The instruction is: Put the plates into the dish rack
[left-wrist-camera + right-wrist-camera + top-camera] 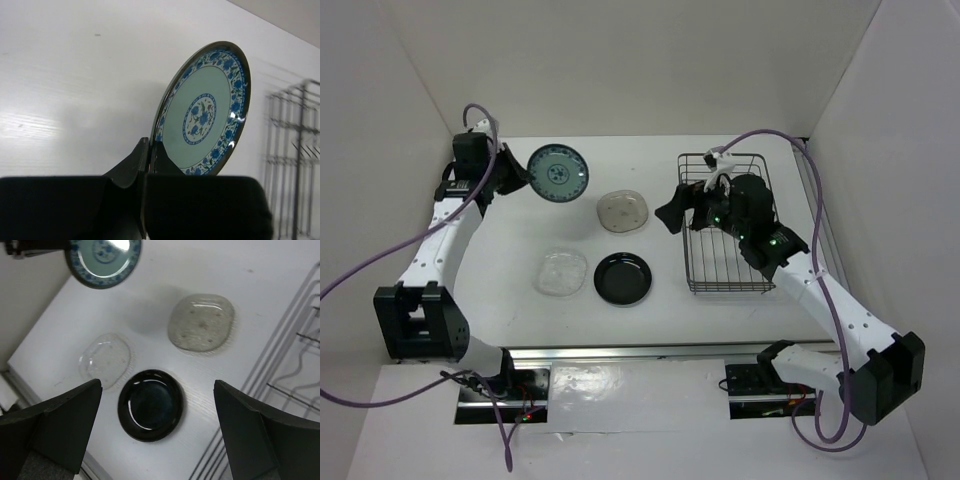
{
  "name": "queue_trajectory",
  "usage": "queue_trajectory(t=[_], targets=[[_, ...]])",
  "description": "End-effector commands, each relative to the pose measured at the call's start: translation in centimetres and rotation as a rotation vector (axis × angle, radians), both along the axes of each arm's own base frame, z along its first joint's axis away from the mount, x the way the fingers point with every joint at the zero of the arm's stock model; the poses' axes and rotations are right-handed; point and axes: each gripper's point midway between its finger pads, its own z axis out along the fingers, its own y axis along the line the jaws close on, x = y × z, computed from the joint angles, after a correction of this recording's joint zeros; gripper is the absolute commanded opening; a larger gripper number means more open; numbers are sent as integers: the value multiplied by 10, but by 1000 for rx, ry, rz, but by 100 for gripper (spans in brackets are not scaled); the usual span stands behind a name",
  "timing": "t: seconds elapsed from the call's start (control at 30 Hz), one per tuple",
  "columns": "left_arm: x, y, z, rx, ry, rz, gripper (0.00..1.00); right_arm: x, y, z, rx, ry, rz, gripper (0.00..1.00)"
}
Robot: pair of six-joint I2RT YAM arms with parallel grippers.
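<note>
The teal-patterned plate's free rim [586,172] is opposite my left gripper, so my right gripper needs to grab the plate there next, to carry it over and load the rack [725,287].
My left gripper [516,178] [150,146] is shut on the rim of the teal-patterned plate [558,172] [205,112], which it holds tilted up off the table at the back left. The beige plate [623,211] [201,321], the clear squarish plate [561,271] [105,360] and the black plate [624,278] [150,405] lie flat on the table. At the right stands the wire dish rack [725,287] [300,365] with no plate in it. My right gripper [682,212] [156,390] hangs open over the rack's left side, looking down at the black plate.
White walls close in the table on the left, back and right. The right arm reaches over the rack. A purple cable [800,150] loops along the rack's right side.
</note>
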Motion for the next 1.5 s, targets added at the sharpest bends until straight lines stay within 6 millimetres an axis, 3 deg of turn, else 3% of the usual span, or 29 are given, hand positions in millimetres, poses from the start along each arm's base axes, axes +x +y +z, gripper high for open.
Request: queue_trajectory(t=[0.0, 0.07, 0.13, 0.17, 0.27, 0.33, 0.37, 0.5, 0.53, 0.67, 0.73, 0.8, 0.9, 0.93, 0.97, 1.1, 1.13, 1.17, 1.2, 1.23, 1.27, 1.3, 1.37, 1.47], targets=[[-19, -60, 46, -83, -170, -314, 0, -9, 31, 50, 105, -217, 228, 100], [-37, -91, 56, -122, -223, -468, 0, -10, 34, 61, 131, -275, 251, 100], [-47, -115, 65, -145, -276, -580, 0, 8, 33, 52, 124, -268, 221, 100], [-59, -131, 75, -174, -311, -668, 0, 16, 32, 63, 128, -284, 211, 100], [-79, -159, 87, -169, -378, -797, 0, 37, 39, 55, 123, -257, 238, 97], [-88, -166, 96, -151, -417, -821, 0, 46, 42, 39, 111, -211, 253, 95], [-92, -171, 93, -158, -416, -842, 0, 47, 42, 44, 114, -221, 253, 94], [-102, -178, 107, -170, -460, -884, 0, 60, 40, 24, 115, -189, 200, 90], [-102, -178, 105, -179, -456, -881, 0, 62, 41, 14, 113, -156, 198, 85], [-100, -182, 104, -184, -454, -879, 0, 54, 51, 16, 152, -139, 263, 71], [-96, -182, 97, -189, -434, -877, 0, 50, 53, 19, 166, -141, 285, 59], [-92, -184, 95, -189, -429, -859, 0, 43, 61, 22, 203, -130, 318, 55], [-88, -184, 91, -195, -414, -846, 0, 33, 72, 24, 229, -118, 371, 32], [-83, -183, 87, -190, -404, -829, 0, 33, 72, 24, 229, -118, 372, 12], [-81, -182, 91, -183, -413, -818, 0, 33, 74, 24, 233, -112, 360, 1], [-72, -173, 85, -165, -377, -735, 0, 37, 68, 19, 225, -79, 305, 0], [-62, -163, 80, -146, -357, -647, 13, 42, 62, 27, 197, -111, 267, 0], [-64, -156, 82, -128, -356, -605, 49, 62, 45, 26, 155, -124, 121, 0], [-62, -149, 78, -114, -343, -552, 73, 69, 28, 16, 96, -83, 18, 0], [-60, -142, 79, -110, -334, -497, 98, 80, 14, 21, 51, -102, -76, 0], [-54, -127, 77, -70, -327, -408, 100, 88, -5, 23, 19, -108, -169, 0], [-55, -118, 65, -59, -271, -349, 100, 103, -46, 13, -47, -79, -363, 0], [-52, -100, 65, -25, -257, -253, 100, 108, -82, 25, -105, -103, -511, 0], [-54, -94, 58, -17, -216, -219, 100, 110, -133, 32, -174, -98, -705, 0]])
